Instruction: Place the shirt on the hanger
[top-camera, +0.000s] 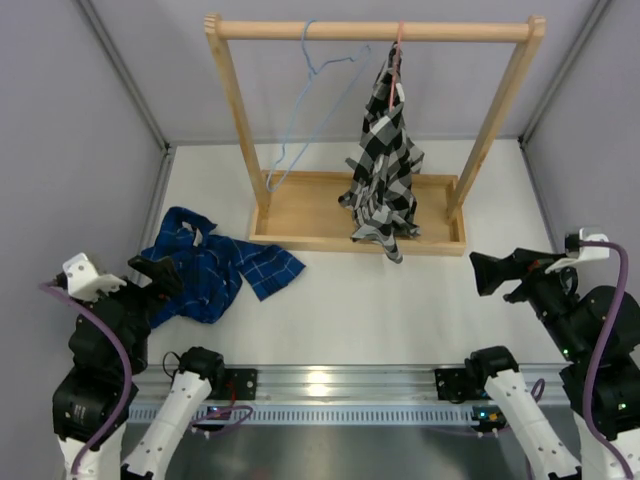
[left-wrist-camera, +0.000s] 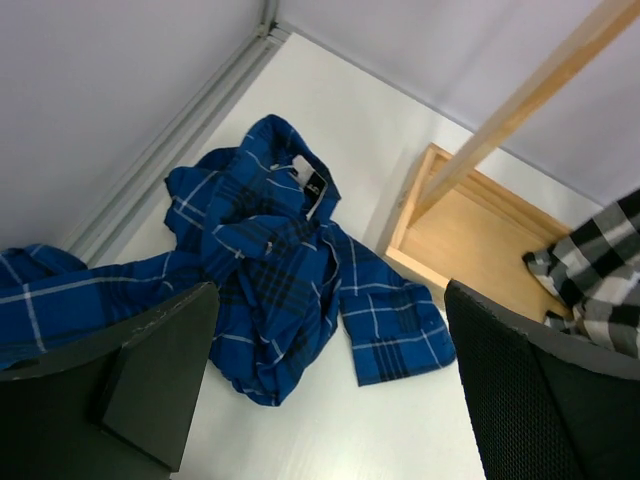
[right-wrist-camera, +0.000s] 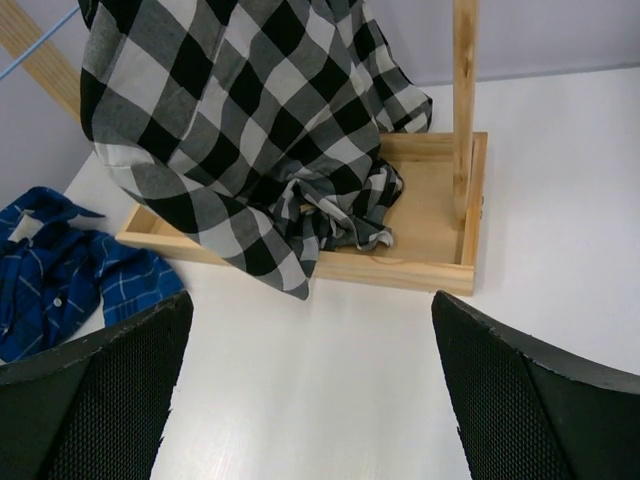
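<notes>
My left gripper grabs the shirt's collar beside the white tag next, leaving the collar's other side for my right gripper to open for the hanger.
The dark blue plaid shirt (top-camera: 213, 267) lies crumpled on the white table at the left, just in front of the rack base. It also shows in the left wrist view (left-wrist-camera: 270, 270) and at the left edge of the right wrist view (right-wrist-camera: 50, 270). The light-blue wire hanger (top-camera: 312, 100) hangs empty on the wooden rail, left of centre. My left gripper (top-camera: 155, 285) is open and empty, high above the shirt's left edge. My right gripper (top-camera: 495, 275) is open and empty over bare table at the right.
A wooden rack (top-camera: 372, 30) with a tray base (top-camera: 300, 215) stands at the back. A black-and-white checked shirt (top-camera: 385, 170) hangs from a pink hanger (top-camera: 399, 45) on the rail, drooping into the tray. Grey walls enclose the table on three sides.
</notes>
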